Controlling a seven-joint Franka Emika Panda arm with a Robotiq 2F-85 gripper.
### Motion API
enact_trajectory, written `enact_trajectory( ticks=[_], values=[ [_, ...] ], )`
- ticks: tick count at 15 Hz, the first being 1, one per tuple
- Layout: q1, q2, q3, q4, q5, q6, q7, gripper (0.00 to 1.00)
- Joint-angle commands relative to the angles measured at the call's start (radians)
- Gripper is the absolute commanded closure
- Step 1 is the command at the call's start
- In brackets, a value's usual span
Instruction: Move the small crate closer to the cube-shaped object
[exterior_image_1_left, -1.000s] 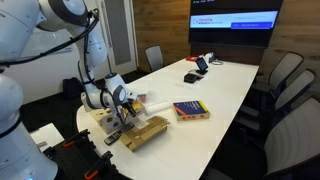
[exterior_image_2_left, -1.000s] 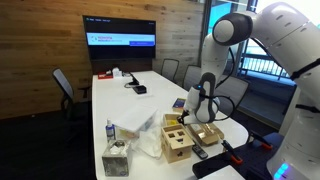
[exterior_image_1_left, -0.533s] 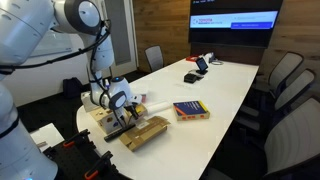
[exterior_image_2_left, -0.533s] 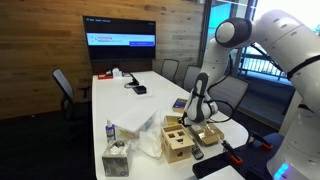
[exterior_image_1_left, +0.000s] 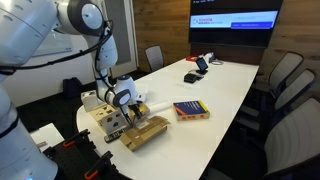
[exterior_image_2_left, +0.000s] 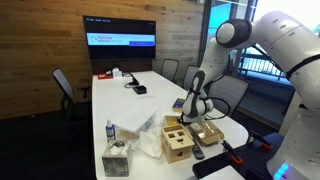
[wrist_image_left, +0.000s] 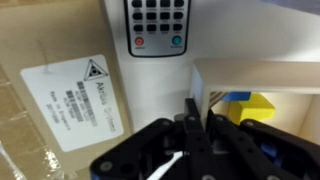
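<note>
The crate would rest beside the cube-shaped object, so my gripper should open: it sits low over the flat table.
The small crate (exterior_image_1_left: 146, 132) is a low golden-tan wooden box at the table's near end; it also shows in an exterior view (exterior_image_2_left: 208, 134). In the wrist view its pale rim (wrist_image_left: 262, 74) frames yellow and blue blocks (wrist_image_left: 250, 106) inside. The cube-shaped object (exterior_image_1_left: 108, 119), pale wood with dark holes, stands right beside the crate, also in an exterior view (exterior_image_2_left: 177, 141). My gripper (exterior_image_1_left: 132, 113) (exterior_image_2_left: 197, 119) reaches down at the crate's end nearest the cube. In the wrist view its fingers (wrist_image_left: 192, 122) are closed together on the crate's wall.
A book (exterior_image_1_left: 190, 110) lies past the crate. A remote (wrist_image_left: 158, 25) and a labelled cardboard box (wrist_image_left: 60, 95) lie under the wrist. A tissue box (exterior_image_2_left: 115, 160), bottle (exterior_image_2_left: 108, 131) and plastic bag (exterior_image_2_left: 140, 141) sit beyond the cube. Chairs surround the table.
The arm has swung a little toward the crate and the gripper has settled at its end. The crate has moved a little with the gripper, and the cube has not visibly moved.
</note>
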Motion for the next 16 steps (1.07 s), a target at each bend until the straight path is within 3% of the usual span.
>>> enact_trajectory(
  ticks=[1, 6, 7, 9, 16],
  values=[
    [-0.028, -0.006, 0.032, 0.046, 0.025, -0.105, -0.053, 0.98],
    [-0.005, -0.018, 0.002, 0.069, 0.033, -0.192, -0.038, 0.98],
    [-0.002, -0.018, -0.002, 0.073, 0.034, -0.201, -0.034, 0.69],
    [0.002, -0.019, -0.006, 0.078, 0.033, -0.216, -0.032, 0.61],
    [0.059, -0.075, -0.045, 0.045, 0.024, -0.211, -0.025, 0.09]
  ],
)
